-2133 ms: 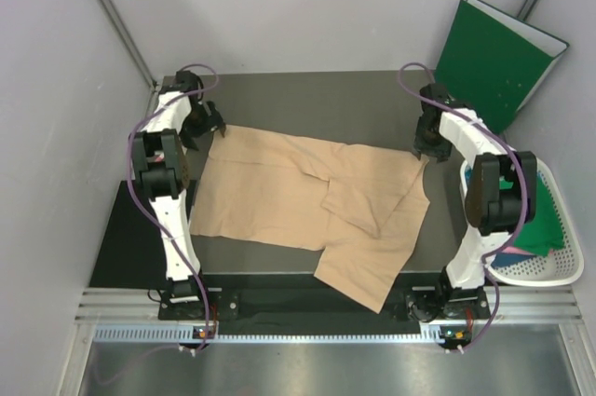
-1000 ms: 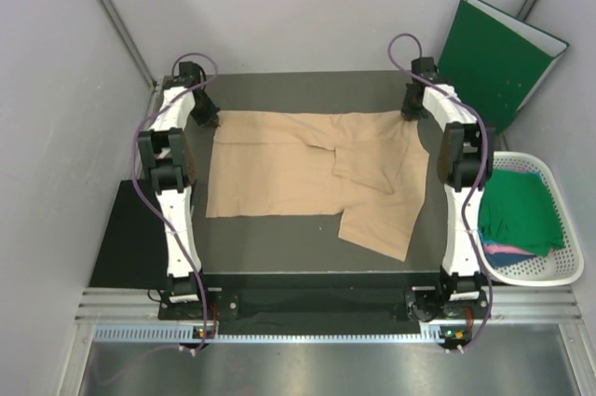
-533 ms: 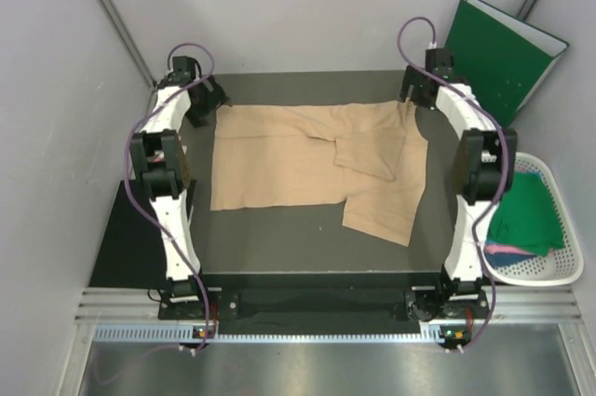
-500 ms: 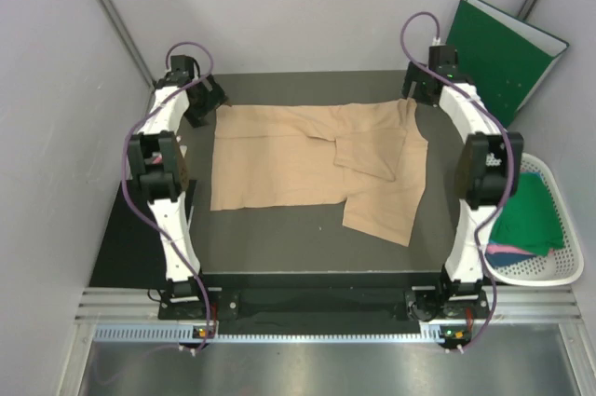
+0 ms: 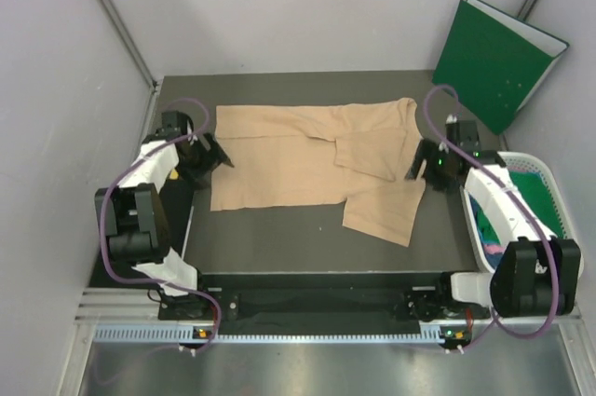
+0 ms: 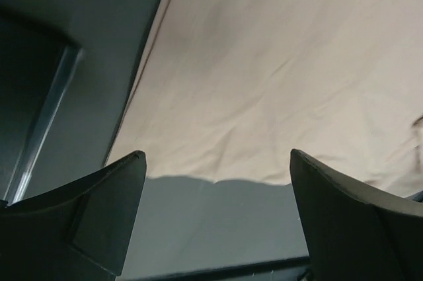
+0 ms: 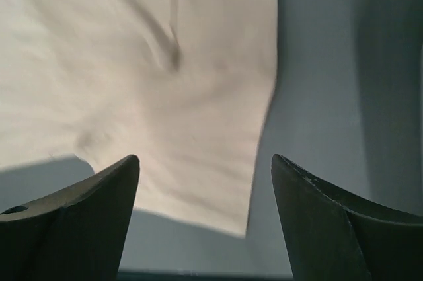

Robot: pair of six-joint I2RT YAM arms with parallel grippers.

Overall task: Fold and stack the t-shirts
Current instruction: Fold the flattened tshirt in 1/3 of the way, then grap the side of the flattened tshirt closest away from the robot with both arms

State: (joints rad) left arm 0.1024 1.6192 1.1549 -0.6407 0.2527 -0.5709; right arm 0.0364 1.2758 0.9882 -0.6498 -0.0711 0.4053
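Next, my left gripper grabs the near corner beside the black box, to fold the near edge of the pale peach t-shirt [image 5: 307,154] over.
The pale peach t-shirt [image 5: 307,154] lies spread on the dark table, its right part folded over and one flap reaching toward the near edge. My left gripper [image 5: 216,156] hovers open at the shirt's left edge, apart from the cloth. In the left wrist view the shirt [image 6: 277,69] fills the top, and the left gripper [image 6: 217,155] holds nothing. My right gripper [image 5: 416,169] stands open at the shirt's right edge. The right wrist view shows the shirt's [image 7: 165,82] corner below the empty right gripper [image 7: 205,158]. A dark green t-shirt [image 5: 548,198] lies in the basket.
A white basket [image 5: 527,159] stands off the table's right side, partly behind my right arm. A stiff green folder [image 5: 498,56] leans against the back right wall. Grey walls close in the left and back. A bare table strip [image 5: 279,242] lies near the front.
Both grippers opened and let go of the shirt's far corners. Both arms drew back toward the near side, beside the shirt's left and right edges. The shirt stays flat.
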